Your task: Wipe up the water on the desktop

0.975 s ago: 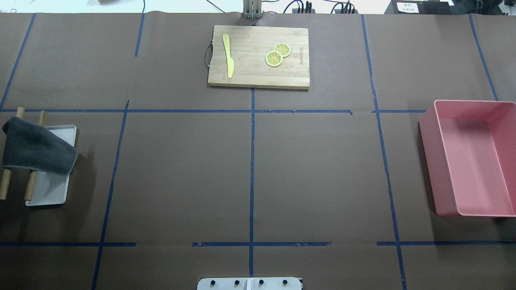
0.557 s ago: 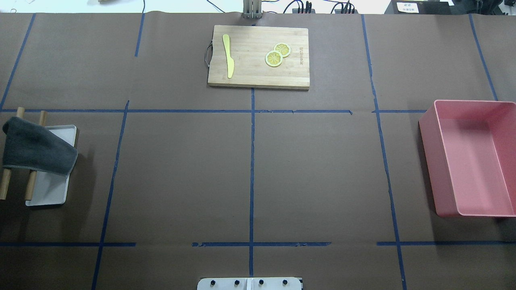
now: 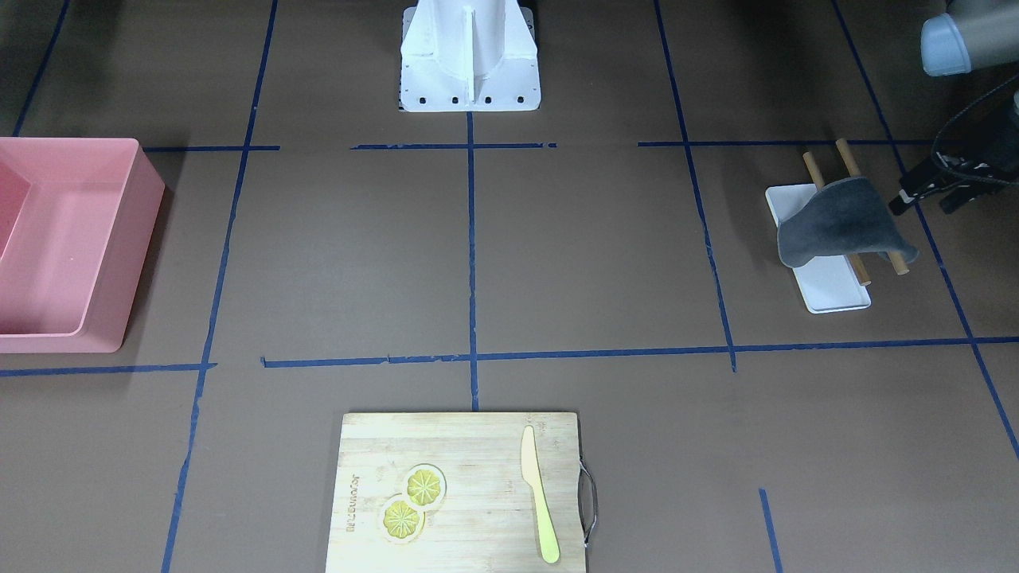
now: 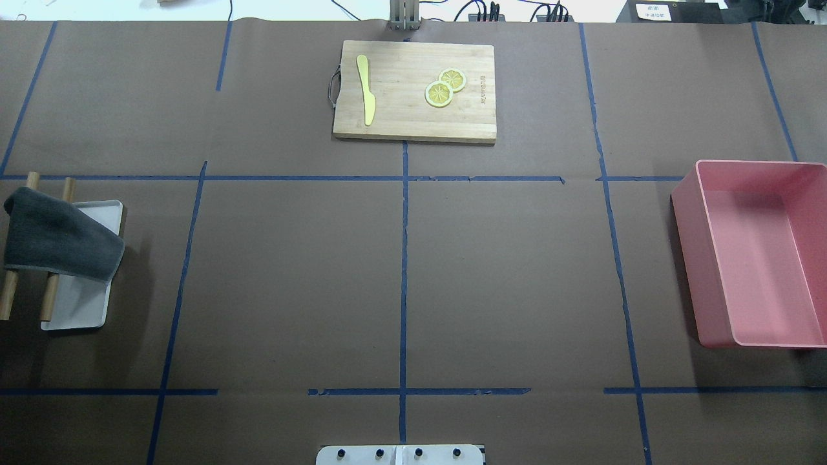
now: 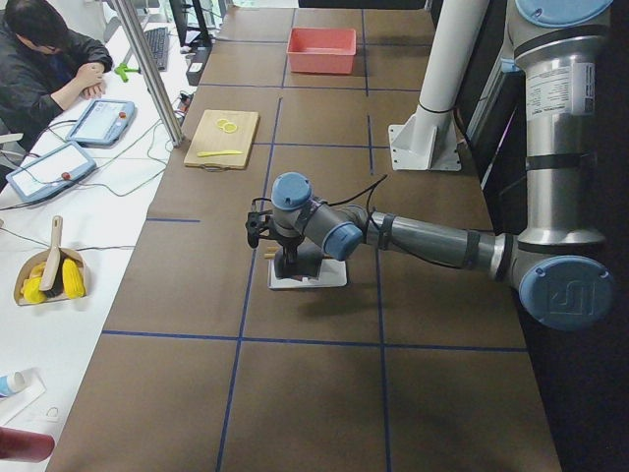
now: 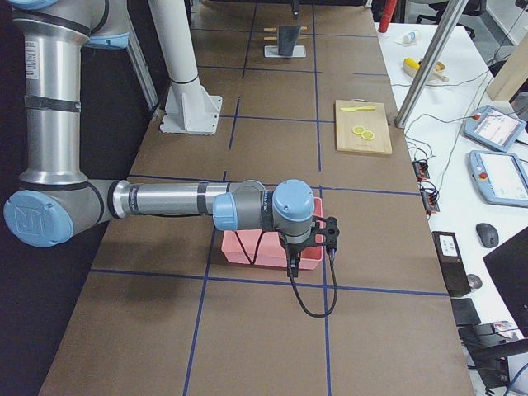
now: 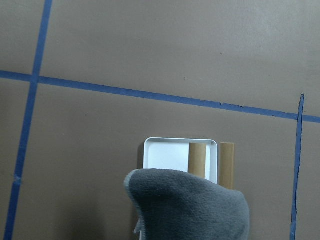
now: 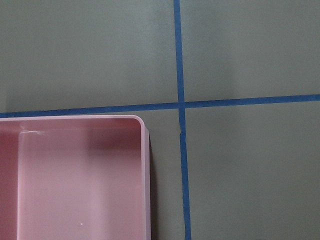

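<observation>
I need to wipe up the water on the desktop, so my left gripper should next grab the dark grey cloth [image 3: 880, 201] by its middle.
The desktop [image 4: 291, 278] is a wide dark-brown surface with blue tape lines; I can make out no wet patch on it. A dark grey cloth [image 4: 58, 236] hangs over two wooden rods [image 4: 48, 300] above a small white tray [image 4: 77, 310] at the robot's left. In the front-facing view my left gripper [image 3: 923, 205] hovers just beside the cloth [image 3: 840, 223], its two dark fingers apart and empty. The left wrist view looks down on the cloth [image 7: 190, 207]. My right gripper [image 6: 290, 266] hangs by the pink bin's right edge; it is open.
A pink bin [image 4: 756, 252] stands at the robot's right. A bamboo cutting board [image 4: 413, 123] at the far middle carries a yellow knife [image 4: 366, 87] and two lemon slices [image 4: 439, 93]. The white robot base [image 3: 470, 56] is at the near middle edge.
</observation>
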Robot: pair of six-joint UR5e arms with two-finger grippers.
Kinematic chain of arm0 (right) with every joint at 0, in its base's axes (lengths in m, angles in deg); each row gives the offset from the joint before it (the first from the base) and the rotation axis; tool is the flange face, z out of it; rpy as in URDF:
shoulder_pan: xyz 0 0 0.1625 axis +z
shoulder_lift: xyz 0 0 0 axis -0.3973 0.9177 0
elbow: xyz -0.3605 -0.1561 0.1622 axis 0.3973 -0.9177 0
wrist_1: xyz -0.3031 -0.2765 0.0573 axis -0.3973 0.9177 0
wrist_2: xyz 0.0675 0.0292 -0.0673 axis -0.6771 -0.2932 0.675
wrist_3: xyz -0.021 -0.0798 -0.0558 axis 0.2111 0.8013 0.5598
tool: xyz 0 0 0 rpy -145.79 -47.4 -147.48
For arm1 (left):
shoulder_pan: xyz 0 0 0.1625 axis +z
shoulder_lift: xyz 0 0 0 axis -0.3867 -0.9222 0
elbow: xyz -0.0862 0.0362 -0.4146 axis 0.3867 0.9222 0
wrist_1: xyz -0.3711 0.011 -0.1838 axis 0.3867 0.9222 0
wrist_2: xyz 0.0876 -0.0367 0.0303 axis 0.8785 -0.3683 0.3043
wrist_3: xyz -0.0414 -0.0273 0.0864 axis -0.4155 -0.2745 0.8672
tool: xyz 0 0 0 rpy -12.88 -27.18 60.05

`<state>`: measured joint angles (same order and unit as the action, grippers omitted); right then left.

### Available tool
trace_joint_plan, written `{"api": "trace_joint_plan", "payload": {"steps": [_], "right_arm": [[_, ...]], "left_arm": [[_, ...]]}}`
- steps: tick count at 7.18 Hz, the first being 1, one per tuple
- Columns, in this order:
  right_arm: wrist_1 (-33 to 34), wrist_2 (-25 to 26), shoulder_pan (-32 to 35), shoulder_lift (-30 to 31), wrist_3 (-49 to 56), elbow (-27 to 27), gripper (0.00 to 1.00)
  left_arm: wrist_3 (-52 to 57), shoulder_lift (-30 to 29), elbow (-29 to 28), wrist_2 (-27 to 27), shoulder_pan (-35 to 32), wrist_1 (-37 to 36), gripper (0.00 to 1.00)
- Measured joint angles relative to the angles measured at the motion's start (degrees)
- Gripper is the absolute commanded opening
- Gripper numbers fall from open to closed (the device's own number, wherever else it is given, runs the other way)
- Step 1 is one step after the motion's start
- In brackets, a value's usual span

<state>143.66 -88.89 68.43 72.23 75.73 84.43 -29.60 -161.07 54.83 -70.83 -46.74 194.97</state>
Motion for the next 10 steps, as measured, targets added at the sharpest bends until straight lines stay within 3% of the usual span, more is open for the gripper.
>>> {"api": "trace_joint_plan", "payload": {"steps": [4, 5, 10], "right_arm": [[0.00, -0.01, 0.00, 0.00, 0.02, -0.29, 1.00], [0.00, -0.01, 0.00, 0.00, 0.04, -0.43, 1.00], [0.00, -0.01, 0.00, 0.00, 0.00, -0.47, 1.00]], "left_arm": [[-0.24, -0.22, -1.10, -0.01, 2.81, 1.07, 0.88], [-0.21, -0.36, -1.61, -0.02, 2.87, 1.13, 0.81], [-0.14, -0.68, -2.58, -0.27, 2.94, 1.15, 0.21]]}}
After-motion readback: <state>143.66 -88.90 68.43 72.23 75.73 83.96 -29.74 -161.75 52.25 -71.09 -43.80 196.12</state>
